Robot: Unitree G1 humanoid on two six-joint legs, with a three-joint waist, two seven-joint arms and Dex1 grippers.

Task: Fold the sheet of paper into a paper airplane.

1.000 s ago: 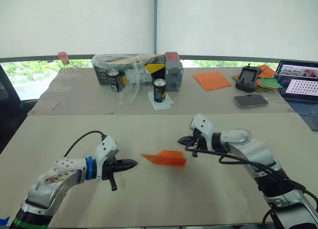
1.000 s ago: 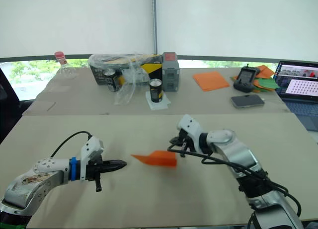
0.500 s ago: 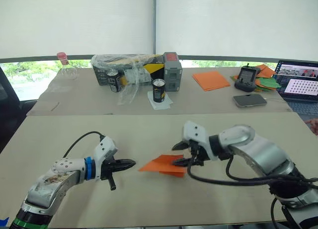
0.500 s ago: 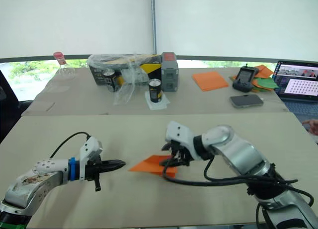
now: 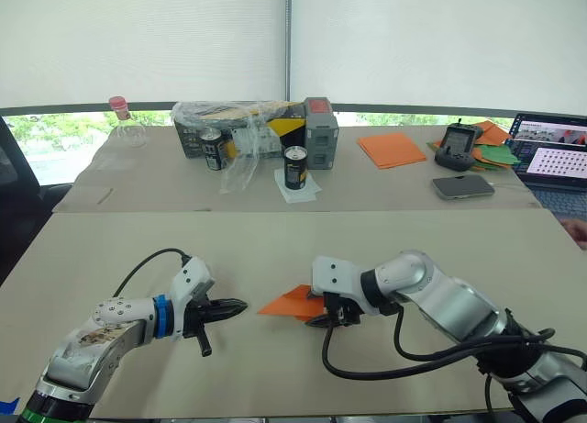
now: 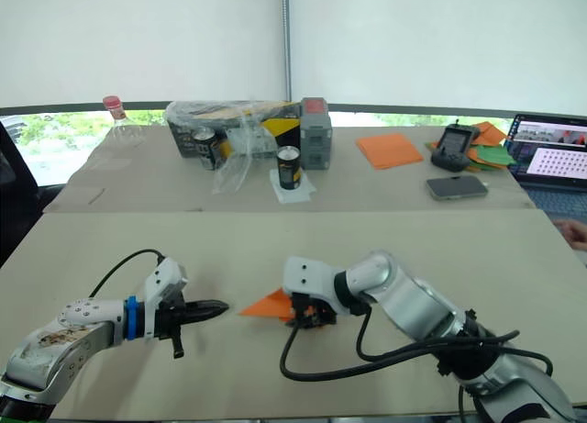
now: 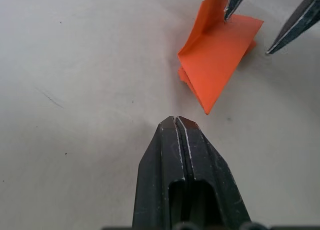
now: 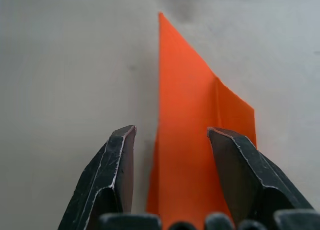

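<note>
The paper airplane's pointed nose (image 8: 162, 23) should stay free and the folds should keep together, so I need to grab the paper airplane next by its tail end (image 8: 187, 195) with my right gripper.
The paper airplane (image 5: 288, 303), a small orange folded wedge of the sheet of paper, lies on the beige table with its pointed nose toward my left gripper. My left gripper (image 5: 240, 306) is shut and rests just short of that nose, apart from it; the left wrist view shows the gripper (image 7: 176, 119) and the wedge (image 7: 216, 65). My right gripper (image 5: 326, 316) is open at the wedge's rear end. In the right wrist view its fingers (image 8: 120, 160) straddle the raised orange fold (image 8: 185, 140), with a gap showing on one side.
On the far table stand two dark cans (image 5: 294, 166), a plastic-wrapped box (image 5: 234, 128), a grey box (image 5: 320, 120) and a red-capped bottle (image 5: 121, 120). A stack of orange sheets (image 5: 392, 148), a phone (image 5: 463, 186), green papers (image 5: 500, 153) and a laptop (image 5: 555, 161) lie at the far right.
My right gripper has swung left and down to the wedge's rear end and opened. The wedge has tipped over. The left gripper has stayed shut and nearly still.
</note>
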